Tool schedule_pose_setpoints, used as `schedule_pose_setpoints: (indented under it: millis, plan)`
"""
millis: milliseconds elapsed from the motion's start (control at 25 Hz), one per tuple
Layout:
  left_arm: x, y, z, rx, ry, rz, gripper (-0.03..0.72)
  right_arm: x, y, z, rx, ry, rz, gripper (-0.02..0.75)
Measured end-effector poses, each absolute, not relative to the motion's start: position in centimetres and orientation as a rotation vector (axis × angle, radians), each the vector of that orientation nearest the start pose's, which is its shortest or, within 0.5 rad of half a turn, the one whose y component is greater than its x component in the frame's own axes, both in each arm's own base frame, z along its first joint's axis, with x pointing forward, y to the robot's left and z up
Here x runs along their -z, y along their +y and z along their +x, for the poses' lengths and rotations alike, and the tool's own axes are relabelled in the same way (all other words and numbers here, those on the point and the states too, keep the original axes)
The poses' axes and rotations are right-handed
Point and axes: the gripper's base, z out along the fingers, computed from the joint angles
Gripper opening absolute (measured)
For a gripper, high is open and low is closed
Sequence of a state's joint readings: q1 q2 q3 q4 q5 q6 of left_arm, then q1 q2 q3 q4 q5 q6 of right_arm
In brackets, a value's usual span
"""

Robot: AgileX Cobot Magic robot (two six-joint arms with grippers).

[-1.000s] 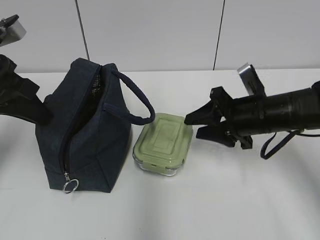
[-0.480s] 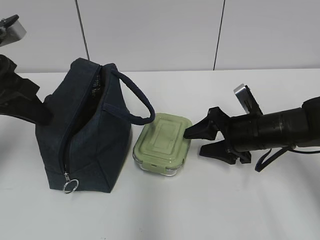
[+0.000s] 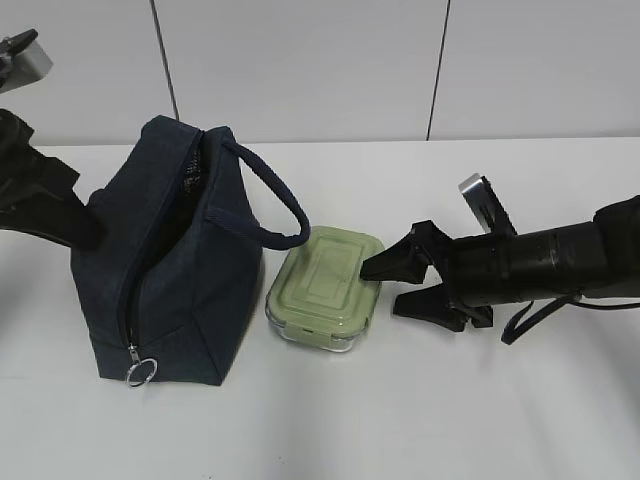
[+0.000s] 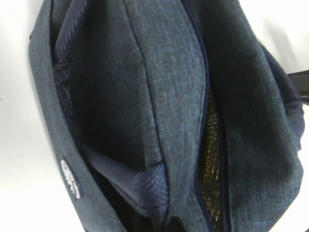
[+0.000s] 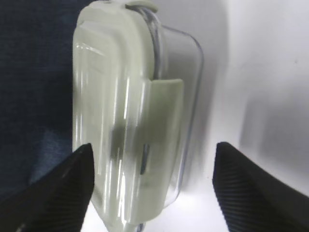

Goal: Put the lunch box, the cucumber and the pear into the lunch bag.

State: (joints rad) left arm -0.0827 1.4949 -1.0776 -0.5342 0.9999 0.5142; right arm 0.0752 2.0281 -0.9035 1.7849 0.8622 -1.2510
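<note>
My right gripper is to grab the lunch box next, across its thinner side edge [image 3: 372,290] [image 5: 154,150], because the broad lid is wider than my open fingers.
The lunch bag [image 3: 170,290] stands at the left with its top zipper open; the left wrist view looks down into its slit [image 4: 145,96]. The lunch box [image 3: 325,285] lies on the table just right of the bag. My right gripper [image 3: 380,288] is open at the box's right end, with one finger over the lid and one beside the glass. In the right wrist view the box [image 5: 120,96] sits between the spread fingers of the gripper [image 5: 152,159], with the bag [image 5: 34,72] behind it. My left arm [image 3: 40,205] is against the bag's far left side, its jaws hidden. The cucumber and pear are out of view.
The bag's looped handle [image 3: 270,195] hangs over toward the lunch box. A silver ring pull [image 3: 141,372] dangles at the bag's front. A white wall rises behind the white table [image 3: 420,400].
My right gripper has moved down and left, from just off the lunch box's right end to straddling that end. The bag, the box and the left arm have not moved.
</note>
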Motion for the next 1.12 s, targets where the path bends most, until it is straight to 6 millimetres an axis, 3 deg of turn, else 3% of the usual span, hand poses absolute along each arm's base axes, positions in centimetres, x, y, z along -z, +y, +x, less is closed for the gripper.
schedule_pose_setpoints:
  millis: [520, 760, 1120]
  plan:
    - [-26.9, -6.2, 28.3, 0.585, 2.704, 0.492, 0.003, -11.9, 12.0, 35.5, -1.238, 2.406, 0.147, 0.585]
    - [-26.9, -6.2, 28.2, 0.584, 2.704, 0.493, 0.003, -12.0, 12.3, 35.8, -1.192, 2.412, 0.145, 0.586]
    - [-26.8, -6.2, 28.3, 0.576, 2.704, 0.495, 0.003, -10.0, 12.7, 35.6, -1.279, 2.442, 0.166, 0.559]
